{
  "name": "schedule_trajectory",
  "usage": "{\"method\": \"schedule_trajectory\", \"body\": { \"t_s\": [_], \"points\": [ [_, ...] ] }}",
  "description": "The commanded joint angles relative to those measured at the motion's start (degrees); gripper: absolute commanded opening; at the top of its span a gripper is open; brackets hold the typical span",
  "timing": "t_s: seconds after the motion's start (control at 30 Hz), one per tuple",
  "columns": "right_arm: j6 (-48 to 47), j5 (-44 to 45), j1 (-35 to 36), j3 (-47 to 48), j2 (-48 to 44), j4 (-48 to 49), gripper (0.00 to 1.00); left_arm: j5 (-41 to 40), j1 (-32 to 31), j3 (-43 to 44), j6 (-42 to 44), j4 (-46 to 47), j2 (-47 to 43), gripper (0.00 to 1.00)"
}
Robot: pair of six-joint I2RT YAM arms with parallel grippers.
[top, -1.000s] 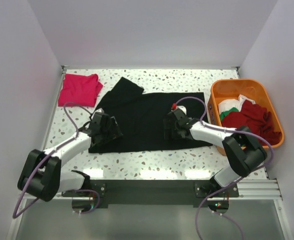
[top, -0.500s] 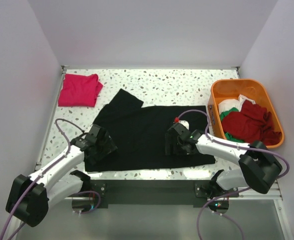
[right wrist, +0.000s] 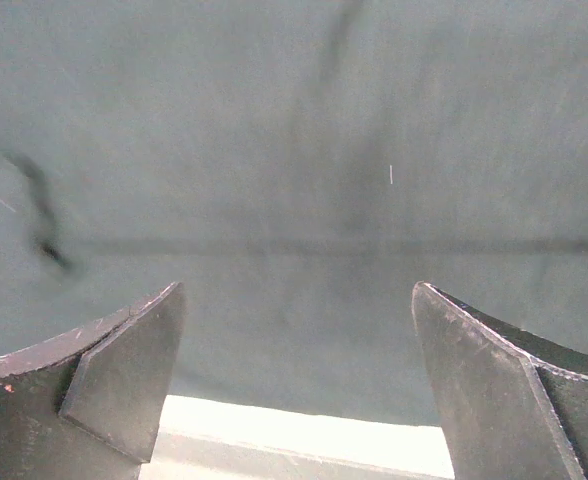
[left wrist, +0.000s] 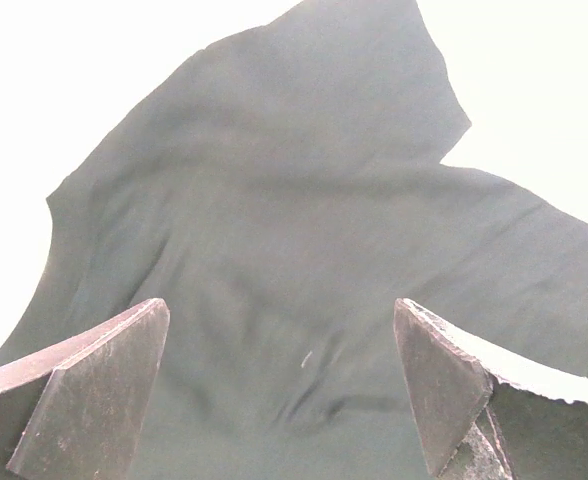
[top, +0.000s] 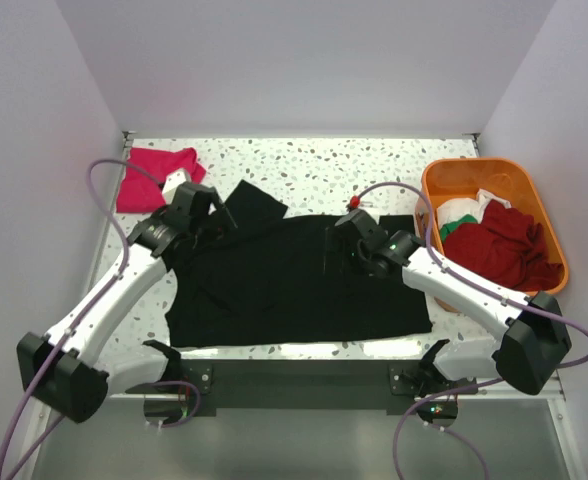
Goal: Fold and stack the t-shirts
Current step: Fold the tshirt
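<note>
My left gripper grabs the black t-shirt (top: 289,285) by the outer end of its back sleeve next, to fold the sleeve over the t-shirt's body.
A black t-shirt (top: 289,285) lies spread flat across the middle of the table, one sleeve (top: 249,200) pointing to the back left. My left gripper (top: 199,205) hovers open over its back left part, near that sleeve; the left wrist view shows black cloth (left wrist: 274,220) below the parted fingers (left wrist: 94,385). My right gripper (top: 346,245) is open over the shirt's front right part; the right wrist view shows flat black cloth (right wrist: 294,150) and its edge. A folded bright pink-red t-shirt (top: 152,172) lies at the back left corner. Dark red (top: 499,245), green and white shirts fill the tub.
An orange plastic tub (top: 444,180) stands at the right edge of the speckled table (top: 324,160). White walls close in the left, back and right. A metal rail (top: 294,372) runs along the near edge by the arm bases.
Both grippers rose off the near part of the black shirt and moved toward the back. The shirt was pulled nearer the front edge and lies flatter.
</note>
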Motion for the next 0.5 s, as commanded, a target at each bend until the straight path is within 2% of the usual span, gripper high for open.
{"method": "schedule_trajectory", "body": {
  "t_s": [0.0,0.07,0.1,0.17,0.2,0.23,0.37,0.47],
  "points": [
    [-0.41,5.00,-4.98,4.80,1.15,-0.77,0.99,-2.91,-0.01,6.38,11.69,10.94,10.14,1.00],
    [-2.08,-0.44,-8.07,5.68,2.12,1.77,0.99,-3.00,0.69,12.88,15.92,14.03,16.22,1.00],
    [-2.35,-1.16,-10.17,5.85,2.30,2.40,0.99,-2.91,1.13,15.69,16.80,14.03,22.69,1.00],
    [-3.14,-0.12,-10.63,6.64,2.82,2.93,0.99,-1.51,3.15,23.25,19.95,14.82,29.14,1.00],
    [-3.49,0.15,-10.72,6.82,3.00,2.93,0.99,-1.07,3.76,25.45,21.02,15.60,35.26,1.00],
    [-4.19,0.76,-10.81,7.17,3.26,2.76,0.99,1.90,5.68,30.26,22.16,16.40,38.54,1.00],
    [-4.98,3.05,-11.95,7.44,4.32,0.91,0.99,6.14,9.65,44.61,25.33,13.33,55.93,1.00],
    [-4.90,3.23,-12.56,6.56,4.32,1.00,0.99,7.54,10.10,53.05,27.96,12.89,62.64,0.99]
  ]
}}
